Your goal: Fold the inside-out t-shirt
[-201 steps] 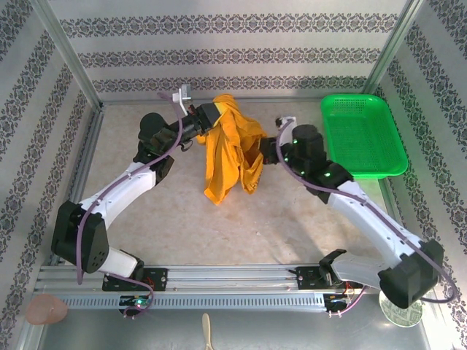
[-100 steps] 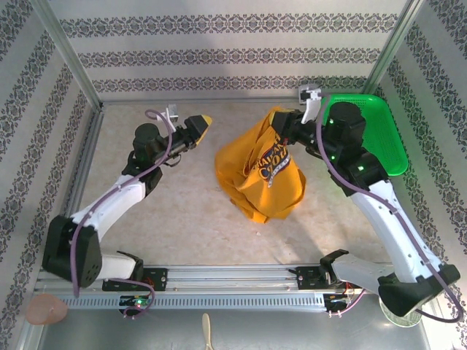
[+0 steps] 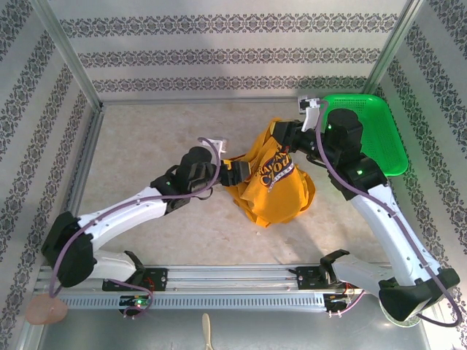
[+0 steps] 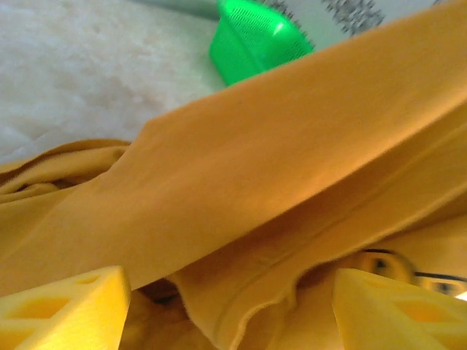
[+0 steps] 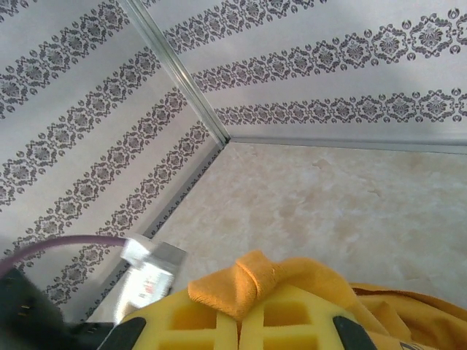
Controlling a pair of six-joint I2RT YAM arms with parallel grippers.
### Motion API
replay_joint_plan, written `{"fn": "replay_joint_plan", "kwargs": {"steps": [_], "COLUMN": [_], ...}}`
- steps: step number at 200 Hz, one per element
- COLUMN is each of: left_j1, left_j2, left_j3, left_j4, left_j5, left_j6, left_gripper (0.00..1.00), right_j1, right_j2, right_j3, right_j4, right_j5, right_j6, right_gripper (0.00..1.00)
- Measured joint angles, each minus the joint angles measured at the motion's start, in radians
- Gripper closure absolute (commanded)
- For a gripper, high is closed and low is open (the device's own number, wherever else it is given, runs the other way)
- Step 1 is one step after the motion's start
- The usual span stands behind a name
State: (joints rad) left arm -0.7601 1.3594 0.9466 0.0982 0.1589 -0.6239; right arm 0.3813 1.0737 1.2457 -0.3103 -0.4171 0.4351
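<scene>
The t-shirt needs to be stretched out for folding, so my left gripper will next grab the t-shirt's hanging collar, away from where the right gripper is pinching.
The mustard-orange t-shirt hangs bunched in the middle right of the table, its dark lettered print facing up. My right gripper holds it up by its top; in the right wrist view the yellow fingers are shut on a pinch of orange fabric. My left gripper is at the shirt's left edge. In the left wrist view its yellow fingers stand wide apart, with the hanging collar of the shirt between them.
A green plastic basket sits at the back right, partly behind the right arm, and appears again as the basket beyond the shirt. Patterned walls and metal posts close in the table on three sides. Bare tabletop lies to the left.
My left gripper let go of the shirt, opened, and came in to the shirt's left edge. My right gripper carried the shirt right and up, and the print now faces the camera.
</scene>
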Motion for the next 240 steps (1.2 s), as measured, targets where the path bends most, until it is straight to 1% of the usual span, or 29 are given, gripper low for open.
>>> {"fn": "replay_joint_plan", "kwargs": {"steps": [29,37,48,52,64,68,89,98,106,116,122,133,140,149,160,170,179,189,203,216,229,240], "left_j1": [-0.014,-0.017,-0.019,-0.019,-0.019,-0.019,0.008,0.052,0.104,0.185,0.237,0.309,0.346,0.365,0.36,0.346,0.33,0.321,0.322,0.323,0.323,0.324], "left_j2": [0.063,0.074,0.09,0.097,0.118,0.123,0.156,0.177,0.204,0.256,0.298,0.363,0.412,0.468,0.523,0.521,0.479,0.402,0.279,0.179,0.105,0.063], "left_j3": [0.031,0.04,0.051,0.055,0.069,0.074,0.158,0.245,0.354,0.546,0.692,0.938,1.128,1.35,1.6,1.713,1.72,1.643,1.445,1.232,1.031,0.907], "left_j4": [-0.01,-0.01,-0.008,-0.009,-0.009,-0.01,-0.068,-0.12,-0.174,-0.236,-0.269,-0.33,-0.377,-0.434,-0.499,-0.534,-0.552,-0.56,-0.551,-0.508,-0.447,-0.406], "left_j5": [-0.015,-0.019,-0.02,-0.022,-0.033,-0.037,-0.047,-0.029,-0.017,-0.002,0.01,0.02,0.022,0.029,0.044,0.064,0.088,0.114,0.147,0.177,0.202,0.212], "left_j6": [0.03,0.034,0.041,0.043,0.049,0.051,0.076,0.082,0.086,0.086,0.086,0.089,0.096,0.103,0.109,0.113,0.116,0.115,0.1,0.066,0.015,-0.027], "left_gripper": [0.27,0.31,0.52,0.63,0.88,1.0,1.0,1.0,1.0,1.0,1.0,1.0,1.0,1.0,1.0,1.0,1.0,1.0,1.0,1.0,1.0,1.0], "right_j1": [0.0,0.0,0.0,0.0,0.0,-0.003,-0.051,-0.097,-0.145,-0.208,-0.243,-0.282,-0.293,-0.293,-0.283,-0.27,-0.267,-0.267,-0.267,-0.267,-0.268,-0.268], "right_j2": [-0.009,-0.011,-0.012,-0.012,-0.013,-0.013,0.009,0.053,0.108,0.19,0.245,0.325,0.354,0.369,0.355,0.318,0.28,0.239,0.182,0.113,0.058,0.04], "right_j3": [-0.01,-0.011,-0.011,-0.011,-0.011,-0.011,0.021,0.084,0.161,0.273,0.35,0.474,0.53,0.584,0.611,0.615,0.619,0.624,0.594,0.507,0.423,0.39], "right_j4": [0.002,0.0,0.001,0.002,0.003,0.003,-0.011,-0.032,-0.037,-0.026,-0.018,-0.002,0.008,0.023,0.047,0.068,0.071,0.068,0.082,0.103,0.111,0.12], "right_j5": [-0.001,-0.003,-0.004,-0.004,-0.005,-0.006,-0.022,-0.036,-0.05,-0.066,-0.077,-0.084,-0.086,-0.086,-0.084,-0.08,-0.081,-0.091,-0.116,-0.138,-0.159,-0.182], "right_j6": [0.011,0.013,0.014,0.015,0.015,0.015,0.019,0.031,0.047,0.079,0.103,0.14,0.154,0.17,0.181,0.185,0.188,0.188,0.193,0.211,0.24,0.268], "right_gripper": [1.0,1.0,1.0,1.0,1.0,1.0,1.0,1.0,1.0,1.0,1.0,1.0,1.0,1.0,1.0,1.0,1.0,1.0,1.0,1.0,1.0,1.0]}}
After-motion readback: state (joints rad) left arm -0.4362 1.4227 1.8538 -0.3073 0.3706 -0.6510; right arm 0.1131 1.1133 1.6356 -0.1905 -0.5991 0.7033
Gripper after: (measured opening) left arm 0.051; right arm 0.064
